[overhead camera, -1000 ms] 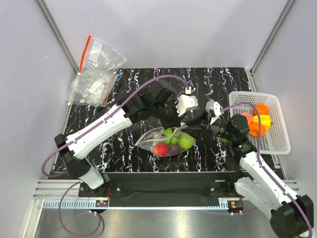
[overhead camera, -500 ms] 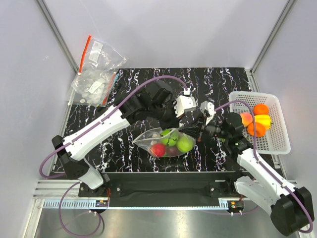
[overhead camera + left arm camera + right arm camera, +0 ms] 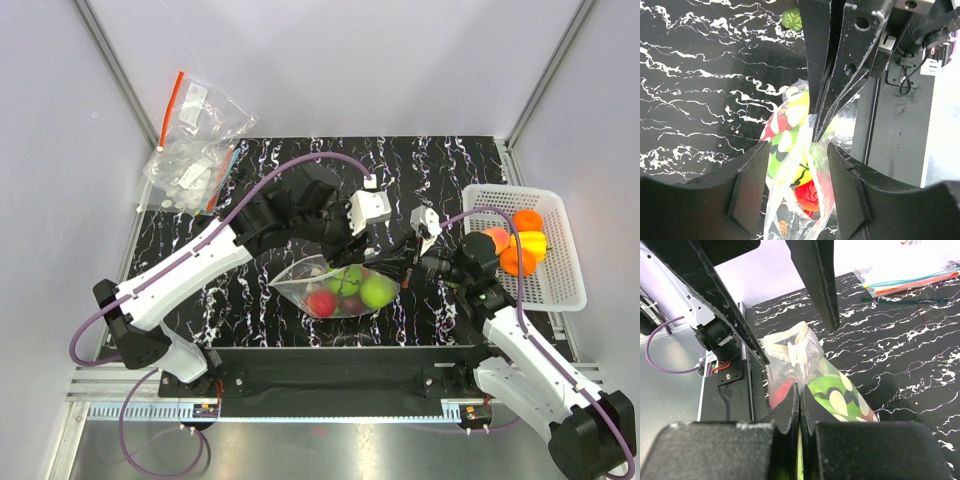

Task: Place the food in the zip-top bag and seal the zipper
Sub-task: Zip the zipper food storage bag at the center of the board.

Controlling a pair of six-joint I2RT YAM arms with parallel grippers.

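Note:
The left gripper grabs the dotted bag by its zipper edge (image 3: 349, 265) (image 3: 803, 145) beside my right gripper next, to press along and seal the bag.
The dotted zip-top bag (image 3: 340, 290) lies mid-table holding green food (image 3: 377, 290) and red food (image 3: 322, 301). My right gripper (image 3: 400, 268) is shut on the bag's right mouth edge; in the right wrist view its jaws (image 3: 801, 395) pinch the plastic just below the pale zipper (image 3: 785, 340). My left gripper (image 3: 350, 256) is open and straddles the bag's upper edge. In the left wrist view its fingers (image 3: 747, 190) stand either side of the bag (image 3: 790, 150) without touching it.
A white basket (image 3: 570, 290) at the right holds orange and yellow food (image 3: 520, 250). A clear undotted bag with a red strip (image 3: 195, 140) lies at the back left. A small green leafy piece (image 3: 791, 19) lies on the black marbled mat beyond the bag.
My left gripper has shifted a little left and risen slightly at the bag's top edge. The bag has stayed in about the same place. My right gripper has closed on its edge.

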